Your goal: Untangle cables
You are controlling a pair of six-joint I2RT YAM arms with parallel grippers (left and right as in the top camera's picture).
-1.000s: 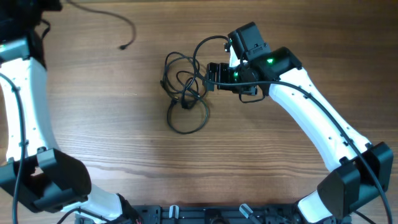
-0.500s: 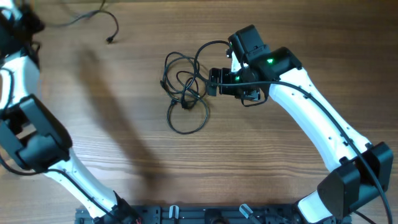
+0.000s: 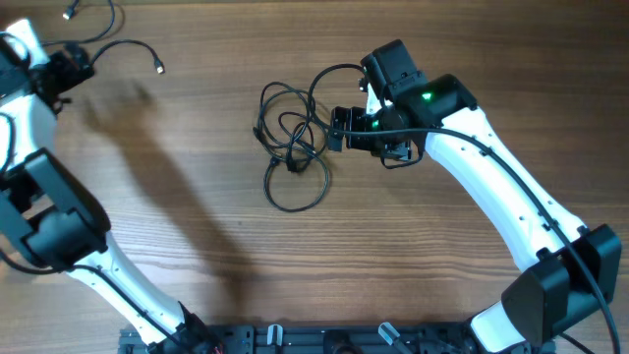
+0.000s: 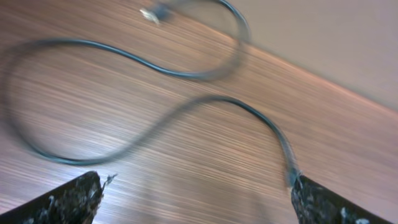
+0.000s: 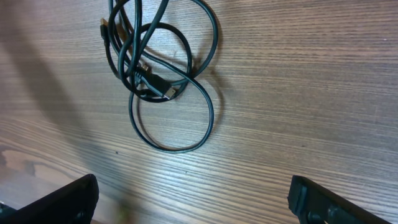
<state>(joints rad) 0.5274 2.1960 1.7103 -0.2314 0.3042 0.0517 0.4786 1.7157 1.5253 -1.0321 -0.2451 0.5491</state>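
Note:
The left gripper grabs a single piece of cable at the tangle's far side [image 3: 279, 86] next, leaving the near loop free, to untangle the cables.
A tangle of thin black cables [image 3: 290, 138] lies coiled at the table's middle, with one round loop [image 5: 171, 119] hanging off its near side. My right gripper [image 3: 335, 130] stands open just right of the tangle, touching none of it; in the right wrist view the coil [image 5: 152, 71] lies ahead of the gripper [image 5: 194, 200]. A separate loose cable [image 3: 133, 45] lies in waves at the far left corner, one plug end [image 3: 158, 69] pointing right. My left gripper [image 3: 79, 61] hovers open beside it. In the left wrist view that strand [image 4: 186, 112] curves ahead of the empty gripper [image 4: 199, 200], its end near the right finger [image 4: 323, 202].
Bare wood table [image 3: 197, 256] spreads around the cables. The table's far edge [image 4: 348, 81] runs close behind the loose cable. My right arm's white link [image 3: 501, 197] crosses the right half of the table.
My left gripper has opened and let go of the loose cable, which was dragged left toward the far corner. The left arm swung lower. The right arm barely moved.

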